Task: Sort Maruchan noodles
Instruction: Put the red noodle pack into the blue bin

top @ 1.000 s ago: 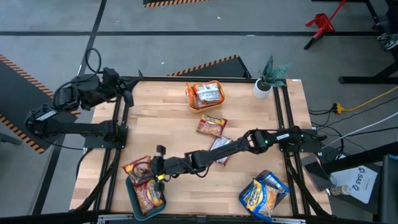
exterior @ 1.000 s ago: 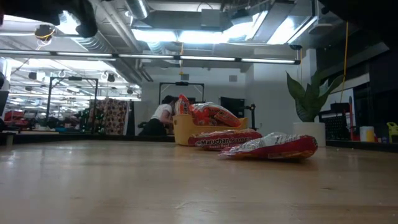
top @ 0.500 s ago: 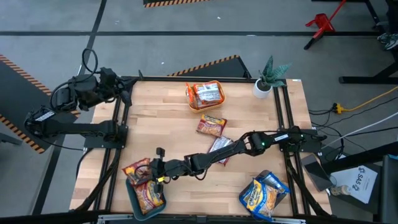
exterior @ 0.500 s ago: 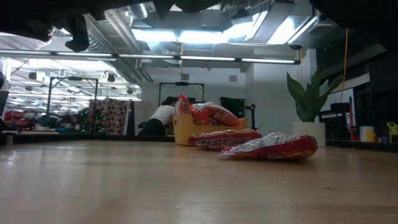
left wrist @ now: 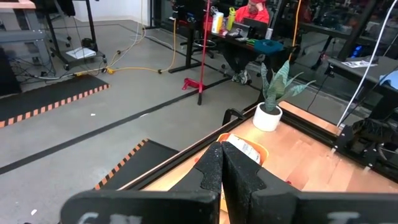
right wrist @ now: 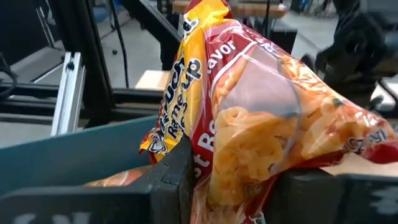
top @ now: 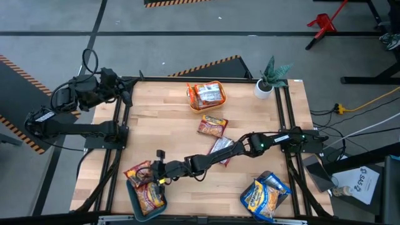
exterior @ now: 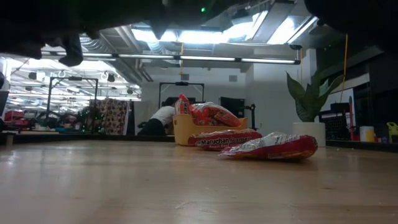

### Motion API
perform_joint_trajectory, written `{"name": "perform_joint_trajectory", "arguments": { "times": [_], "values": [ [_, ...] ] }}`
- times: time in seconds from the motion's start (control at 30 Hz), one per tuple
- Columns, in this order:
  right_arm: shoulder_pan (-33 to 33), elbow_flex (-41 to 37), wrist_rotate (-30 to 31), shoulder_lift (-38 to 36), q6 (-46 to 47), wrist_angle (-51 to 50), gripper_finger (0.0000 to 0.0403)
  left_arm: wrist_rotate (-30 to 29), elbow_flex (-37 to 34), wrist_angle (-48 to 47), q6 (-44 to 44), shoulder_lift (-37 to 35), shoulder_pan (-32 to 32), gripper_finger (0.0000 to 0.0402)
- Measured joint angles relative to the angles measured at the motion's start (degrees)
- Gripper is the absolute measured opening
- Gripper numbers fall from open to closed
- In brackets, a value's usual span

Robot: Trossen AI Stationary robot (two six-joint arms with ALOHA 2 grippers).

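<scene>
My right gripper releases the Maruchan packet now, since it hangs across the teal bin's rim in the high view. The packet would rest in the bin, partly sticking out over the rim.
My right gripper (top: 152, 172) reaches across to the near-left corner and is shut on an orange-yellow and red Maruchan packet (top: 138, 172) above the teal bin (top: 134, 199), which holds one similar orange packet. Two loose packets lie flat on the table: an orange-red one (top: 212, 126) and a red-silver one (top: 219, 149), partly under my right arm. In the low view they show as the orange-red packet (exterior: 225, 138) and the red-silver packet (exterior: 273, 147). My left gripper (top: 129, 95) waits shut at the far-left corner, touching nothing. My right gripper (right wrist: 236, 165) pinches the orange-yellow packet by one end (right wrist: 214, 180), between its two fingers (right wrist: 177, 177). The fingers come roughly level from the table's right. The rest of the packet (right wrist: 261, 87) sticks out past the fingertips over the teal bin's far rim (right wrist: 81, 158). Whether it rests on the bin, I cannot tell.
An orange-yellow bin (top: 195, 104) with red packets stands at the far middle, with a potted plant (top: 267, 80) at the far-right corner. A grey bin (top: 245, 204) of blue packets sits at the near right. Bare wood lies at the table's left and near middle.
My right arm has sunk a little over the near part of the table: its dark shape fills more of the low view's top. The packet stays in the shut fingers above the teal bin.
</scene>
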Motion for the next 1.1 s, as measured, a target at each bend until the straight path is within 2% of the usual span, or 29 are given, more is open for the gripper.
{"name": "perform_joint_trajectory", "arguments": {
  "times": [0.2,0.37,0.67,0.9,1.1],
  "values": [
    [0.0,0.0,2.0,0.5,-4.1,-0.4,0.0136,0.0,0.0,0.0,0.0,0.0,0.0,0.0000],
    [0.0,0.0,-2.0,0.5,-7.1,-0.9,0.0168,0.0,0.0,0.0,-0.2,0.0,0.0,0.0000],
    [-0.4,0.0,-0.5,0.5,-9.2,-0.6,0.0229,0.0,0.0,0.0,0.0,0.0,0.0,0.0000],
    [-0.4,4.6,0.9,0.3,-12.8,-4.7,0.0238,-0.1,0.0,0.0,0.0,0.0,0.0,0.0000],
    [-0.4,4.0,0.6,-2.4,-14.3,-9.8,0.0239,-0.1,0.0,-0.1,0.0,0.0,0.0,0.0000]
  ]
}}
